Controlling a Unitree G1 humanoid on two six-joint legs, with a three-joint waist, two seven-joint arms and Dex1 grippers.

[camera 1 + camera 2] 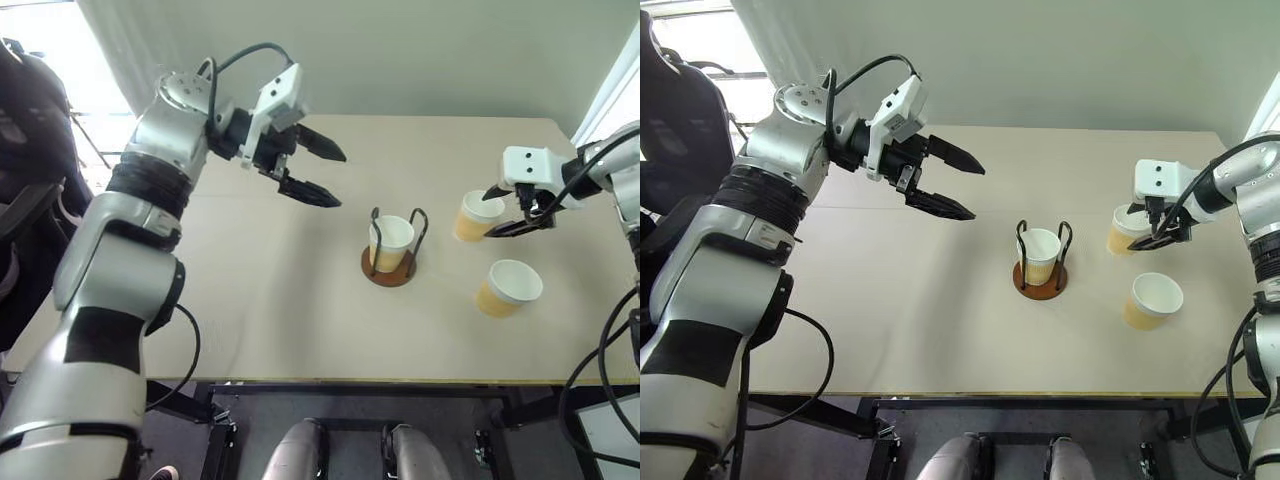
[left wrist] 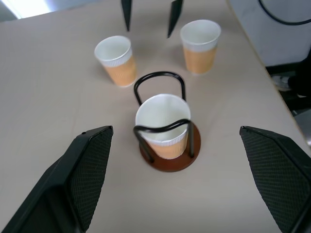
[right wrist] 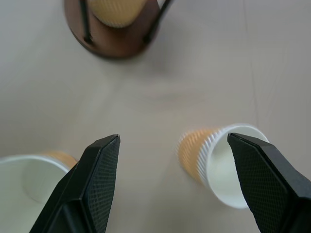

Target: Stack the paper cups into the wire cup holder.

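Note:
I need to stack the farther paper cup into the wire cup holder [image 1: 388, 268] next, so my right gripper should hold the farther paper cup by its side [image 1: 472, 219].
The wire cup holder [image 1: 388, 268] stands mid-table with one paper cup [image 1: 390, 240] upright between its black loops. Two more paper cups stand loose to its right, a farther one [image 1: 476, 216] and a nearer one [image 1: 507, 287]. My right gripper [image 1: 503, 213] hangs open just above the farther cup, over the gap between the two, and holds nothing. In the right wrist view its fingers [image 3: 102, 179] frame mostly bare table, with a cup [image 3: 221, 162] beside each of them. My left gripper [image 1: 340, 180] is open and empty, raised above the table left of the holder and pointing toward it.
The beige table [image 1: 250, 300] has its front edge close to me and its right edge just beyond the loose cups. A grey wall runs behind it. A black chair [image 1: 30, 150] stands off the table's left side.

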